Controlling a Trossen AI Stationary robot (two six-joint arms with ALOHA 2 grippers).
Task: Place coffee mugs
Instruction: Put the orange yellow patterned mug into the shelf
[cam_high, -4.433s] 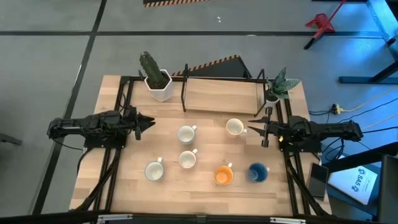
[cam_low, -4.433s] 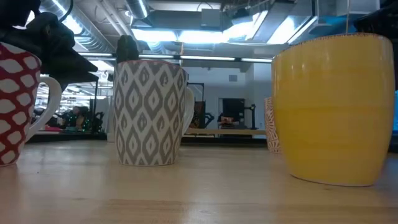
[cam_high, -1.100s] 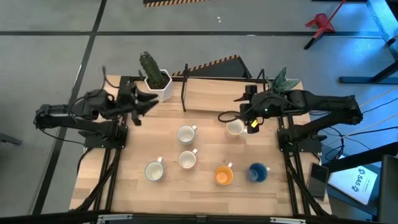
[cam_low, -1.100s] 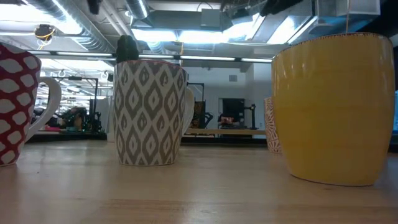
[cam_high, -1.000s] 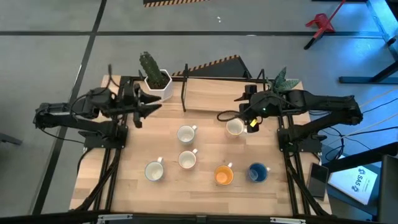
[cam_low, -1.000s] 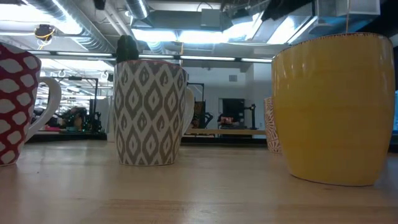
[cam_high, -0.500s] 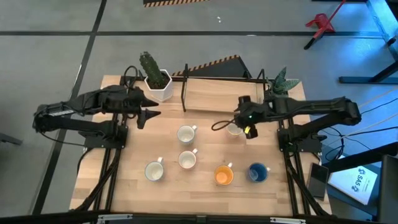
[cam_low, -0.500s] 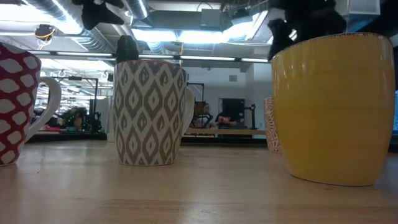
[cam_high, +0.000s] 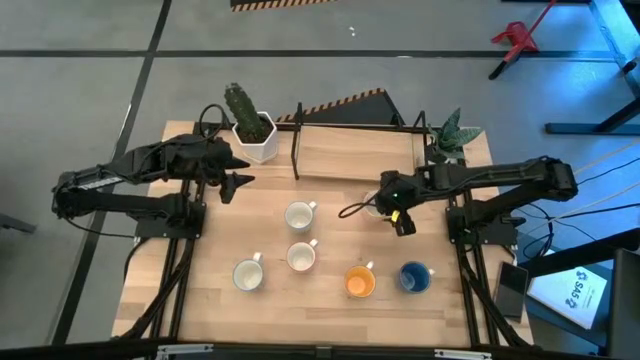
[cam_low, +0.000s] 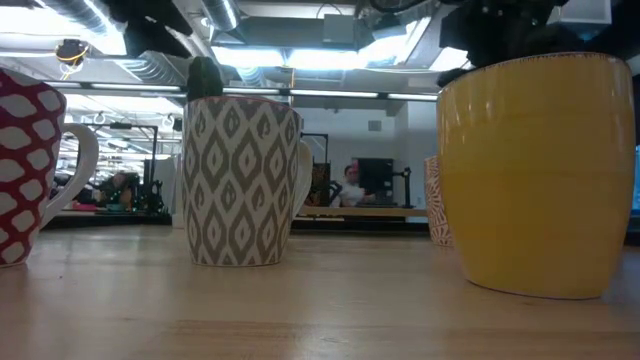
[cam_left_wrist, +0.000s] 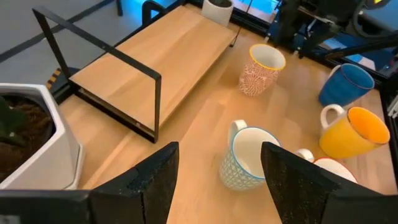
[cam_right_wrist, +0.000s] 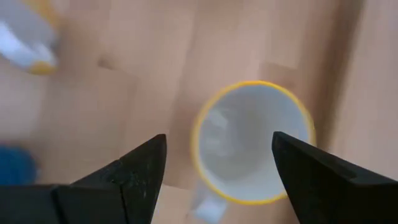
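Note:
Next, my right gripper grabs the yellow-rimmed cream mug by its rim (cam_right_wrist: 307, 118) to place it on the riser shelf.
Six mugs stand upright on the wooden table (cam_high: 200, 300): three white ones (cam_high: 298, 215), (cam_high: 301, 256), (cam_high: 247, 274), an orange one (cam_high: 359, 282), a blue one (cam_high: 414, 277), and a yellow-rimmed cream one (cam_right_wrist: 252, 149), mostly hidden in the high view (cam_high: 372, 208). My right gripper (cam_high: 388, 208) hangs open above the cream mug, pointing down; in the right wrist view (cam_right_wrist: 217, 140) its fingers stand apart over the rim. My left gripper (cam_high: 238, 183) is open and empty at the back left, facing a blue-patterned white mug (cam_left_wrist: 249, 155).
A wooden riser shelf (cam_high: 355, 150) on black legs runs along the back. A white hexagonal cactus pot (cam_high: 255, 135) stands at the back left and a small spiky plant (cam_high: 445, 140) at the back right. The low view shows three mugs close up (cam_low: 243, 180).
My right gripper has gone toward the table's left and near edges, tipped to point down and come over the yellow-rimmed cream mug. My left gripper has gone up and a little toward the table's far edge. No mug has moved.

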